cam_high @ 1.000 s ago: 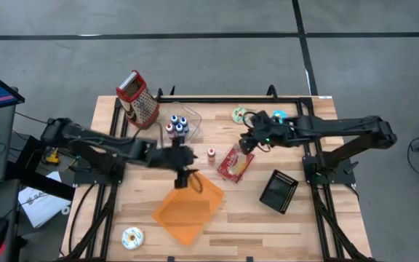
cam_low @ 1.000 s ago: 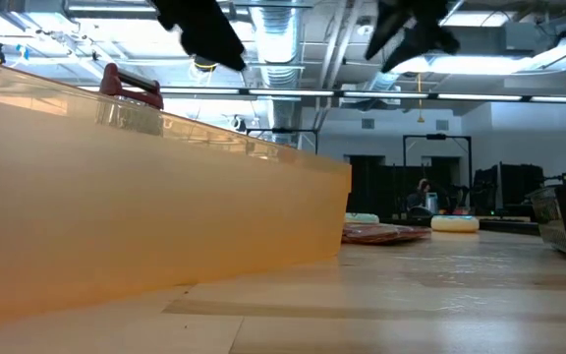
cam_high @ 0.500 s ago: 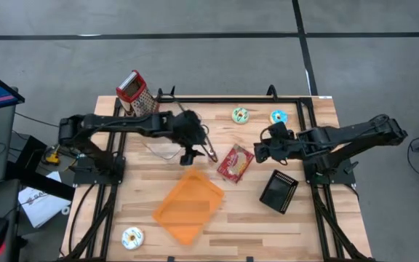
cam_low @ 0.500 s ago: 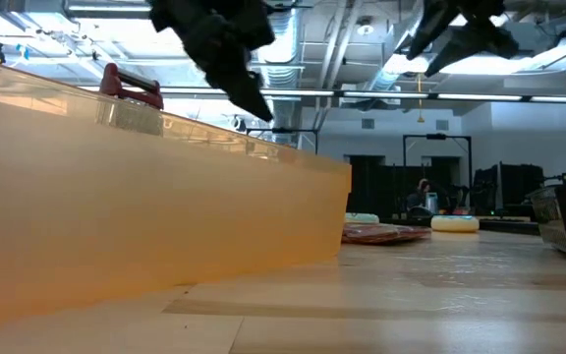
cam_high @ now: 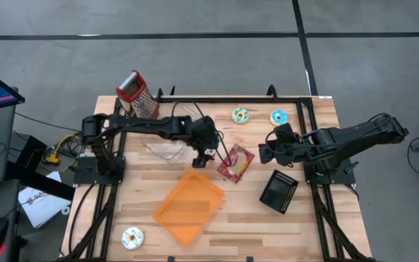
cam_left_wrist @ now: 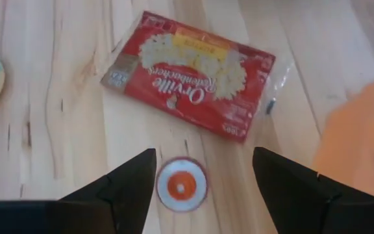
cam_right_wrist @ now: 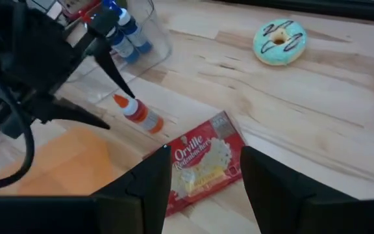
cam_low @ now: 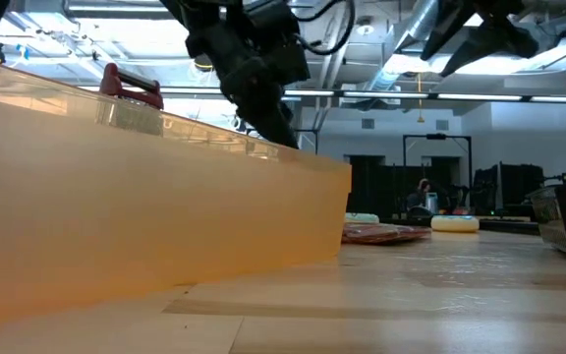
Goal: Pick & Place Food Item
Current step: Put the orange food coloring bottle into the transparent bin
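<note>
The small orange bottle goes into the clear container; my left gripper should grab it below its orange tip [cam_left_wrist: 181, 185] next.
A red popcorn packet [cam_high: 236, 161] [cam_left_wrist: 193, 75] lies flat on the wooden table, right of centre. Beside it stands a small orange bottle with an orange tip [cam_left_wrist: 181, 185] [cam_right_wrist: 138, 112]. My left gripper [cam_high: 209, 153] [cam_left_wrist: 203, 156] hangs open over that bottle, pointing steeply down, one finger on either side and neither touching it. My right gripper [cam_high: 262, 151] [cam_right_wrist: 204, 153] is open in the air to the right of the packet, above the table, with nothing between its fingers.
An orange tray [cam_high: 188, 206] lies near the front centre. A black basket [cam_high: 278, 191] sits at the right. Donuts lie at the far side [cam_high: 240, 114] [cam_high: 278, 116] and near the front left [cam_high: 132, 237]. A grater [cam_high: 138, 94] stands far left, by a clear container of bottles [cam_right_wrist: 128, 32].
My left gripper has swung from above the orange tray toward the table's right and far side, sinking as it went, and now stands over the small bottle. My right gripper has drawn back toward the table's right edge, away from the packet.
</note>
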Robot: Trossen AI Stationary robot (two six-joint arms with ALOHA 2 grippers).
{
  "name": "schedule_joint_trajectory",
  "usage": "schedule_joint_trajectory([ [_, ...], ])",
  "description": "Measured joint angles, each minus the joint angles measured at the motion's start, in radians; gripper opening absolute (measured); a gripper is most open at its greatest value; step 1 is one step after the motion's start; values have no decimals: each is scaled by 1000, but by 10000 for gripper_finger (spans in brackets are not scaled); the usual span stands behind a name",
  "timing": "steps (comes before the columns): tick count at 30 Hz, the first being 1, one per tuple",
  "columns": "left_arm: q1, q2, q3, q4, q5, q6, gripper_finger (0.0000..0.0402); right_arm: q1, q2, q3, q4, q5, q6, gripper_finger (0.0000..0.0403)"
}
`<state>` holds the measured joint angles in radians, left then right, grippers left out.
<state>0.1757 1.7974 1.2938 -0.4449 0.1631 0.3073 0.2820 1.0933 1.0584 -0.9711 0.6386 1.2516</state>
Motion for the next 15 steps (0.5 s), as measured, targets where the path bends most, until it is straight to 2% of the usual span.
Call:
schedule_joint_trajectory([
  [15,6,19,0,1,-35,-4,227,39,-21,0,-35,19,55,175],
])
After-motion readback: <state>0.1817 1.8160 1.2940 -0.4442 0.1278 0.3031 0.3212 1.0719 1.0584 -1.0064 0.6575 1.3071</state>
